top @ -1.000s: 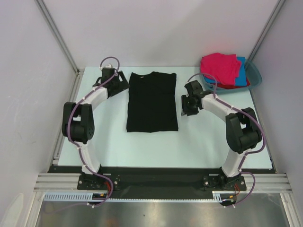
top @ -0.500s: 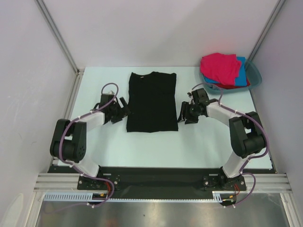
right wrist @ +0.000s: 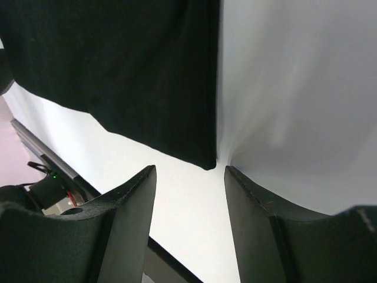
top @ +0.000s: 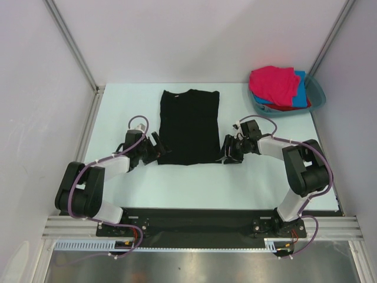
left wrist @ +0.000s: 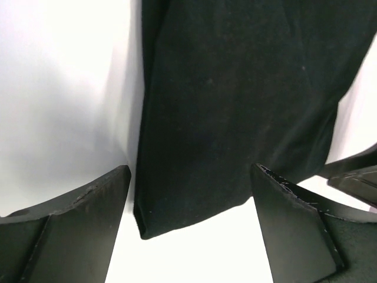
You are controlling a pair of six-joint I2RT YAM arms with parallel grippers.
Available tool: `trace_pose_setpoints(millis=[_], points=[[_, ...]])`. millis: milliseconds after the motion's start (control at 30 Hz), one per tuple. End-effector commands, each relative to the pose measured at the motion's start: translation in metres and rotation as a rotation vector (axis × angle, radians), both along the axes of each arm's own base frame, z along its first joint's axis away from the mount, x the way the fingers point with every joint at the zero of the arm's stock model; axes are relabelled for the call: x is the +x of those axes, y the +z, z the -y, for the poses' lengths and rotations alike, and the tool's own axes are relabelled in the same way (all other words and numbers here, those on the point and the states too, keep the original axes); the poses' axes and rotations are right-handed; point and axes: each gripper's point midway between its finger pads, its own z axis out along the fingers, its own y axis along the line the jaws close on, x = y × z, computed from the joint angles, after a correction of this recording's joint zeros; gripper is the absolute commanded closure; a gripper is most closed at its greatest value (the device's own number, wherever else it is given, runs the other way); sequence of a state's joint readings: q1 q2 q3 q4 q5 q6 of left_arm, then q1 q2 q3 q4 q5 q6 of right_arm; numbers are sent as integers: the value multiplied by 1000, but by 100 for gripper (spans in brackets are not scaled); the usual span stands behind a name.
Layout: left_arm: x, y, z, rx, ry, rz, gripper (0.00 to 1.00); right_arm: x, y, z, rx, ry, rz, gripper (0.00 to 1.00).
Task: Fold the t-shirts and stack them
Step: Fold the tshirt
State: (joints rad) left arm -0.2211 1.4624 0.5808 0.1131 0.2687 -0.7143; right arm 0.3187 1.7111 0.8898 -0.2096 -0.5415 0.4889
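My right gripper should next grab the black t-shirt's near corner, opposite my left gripper's corner, to fold its near end over evenly.
A black t-shirt, folded into a long rectangle, lies flat in the middle of the table. My left gripper sits open at its near left corner; in the left wrist view that corner lies between the two fingers, untouched. My right gripper is open at the near right corner, which in the right wrist view lies just ahead of the gap between the fingers. Pink, blue and red t-shirts are piled in the teal basin.
The teal basin stands at the back right corner of the table. White walls and metal posts close in the sides and back. A black rail with the arm bases runs along the near edge.
Both arms have come down and toward the near edge, from beside the shirt's upper half to its near corners. The right jaws have spread wider.
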Motion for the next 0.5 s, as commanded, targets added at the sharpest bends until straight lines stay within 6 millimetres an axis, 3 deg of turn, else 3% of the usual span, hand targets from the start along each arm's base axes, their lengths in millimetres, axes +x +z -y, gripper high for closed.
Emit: trace_pose_setpoints(millis=[0, 467], points=[[-17, -14, 8, -42, -14, -35, 10, 6, 4, -10, 70, 2, 19, 44], [-64, -43, 7, -10, -44, -127, 10, 17, -9, -14, 100, 3, 9, 46]])
